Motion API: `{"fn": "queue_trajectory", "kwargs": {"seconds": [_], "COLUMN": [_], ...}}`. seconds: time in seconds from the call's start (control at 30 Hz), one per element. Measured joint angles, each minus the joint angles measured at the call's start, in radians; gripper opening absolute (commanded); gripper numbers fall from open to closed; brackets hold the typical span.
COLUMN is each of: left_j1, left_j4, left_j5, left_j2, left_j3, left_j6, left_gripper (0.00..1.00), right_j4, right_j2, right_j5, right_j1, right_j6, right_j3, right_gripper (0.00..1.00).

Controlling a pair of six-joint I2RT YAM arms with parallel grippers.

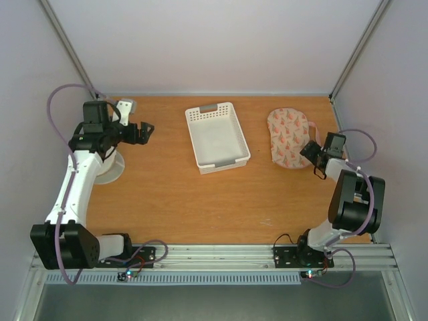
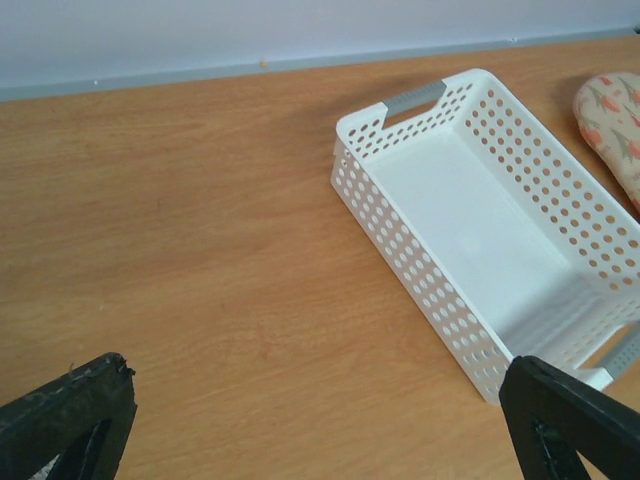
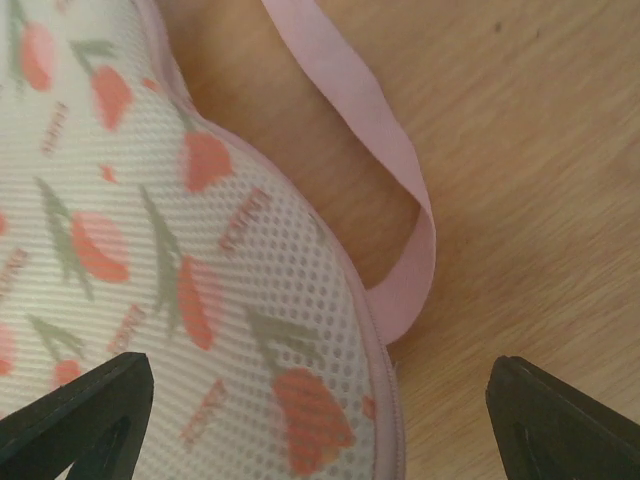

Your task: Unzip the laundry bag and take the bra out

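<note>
In the right wrist view, my right gripper's fingertips straddle the pouch's edge but hover above its undented mesh, so it should move about 2 cm to the left and about 1 cm down before closing on the pouch.
The laundry bag (image 1: 289,137) lies flat at the back right of the table, a cream mesh pouch with pink-orange marks (image 3: 200,270) and a pink edge. A pink loop strap (image 3: 390,150) curls off its side. My right gripper (image 1: 314,155) hovers at the pouch's near right edge, open; in the right wrist view its jaws (image 3: 318,385) straddle that edge and the loop's base, not touching. My left gripper (image 1: 144,132) hangs open over bare wood at the back left, holding nothing (image 2: 318,390). The bra is hidden from view.
A white perforated basket (image 1: 190,134) with grey handles stands empty at the back centre (image 2: 400,250), between the two grippers. A round white disc (image 1: 115,171) lies under the left arm. Walls close the table on three sides.
</note>
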Motion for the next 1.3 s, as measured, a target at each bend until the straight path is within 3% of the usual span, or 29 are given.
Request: {"fn": "queue_trajectory", "kwargs": {"seconds": [0.1,0.17,0.43,0.53,0.93,1.3], "left_j1": [0.000,0.000,0.000,0.000,-0.001,-0.034], "left_j4": [-0.025,-0.035,-0.041,-0.043,-0.055,-0.188], "left_j5": [0.009,0.016,0.027,0.029,0.098,0.196], "left_j2": [-0.008,-0.008,-0.008,-0.006,0.013,0.016], "left_j3": [0.000,-0.001,-0.013,-0.018,-0.021,0.089], "left_j6": [0.001,0.001,-0.005,-0.005,-0.010,0.049], "left_gripper": [0.99,0.99,0.99,0.99,0.98,0.96], "right_j4": [0.004,0.010,0.045,0.044,-0.092,-0.168], "right_j2": [0.047,0.064,0.074,0.072,-0.202,-0.380], "right_j5": [-0.014,-0.029,-0.100,-0.127,-0.177,-0.159], "right_j1": [0.000,0.000,0.000,0.000,0.073,0.315], "right_j6": [0.015,0.025,0.026,0.018,0.023,0.138], "right_j3": [-0.004,-0.013,-0.023,-0.017,0.167,0.338], "right_gripper": [0.88,0.78,0.14,0.01,0.01,0.01]}}
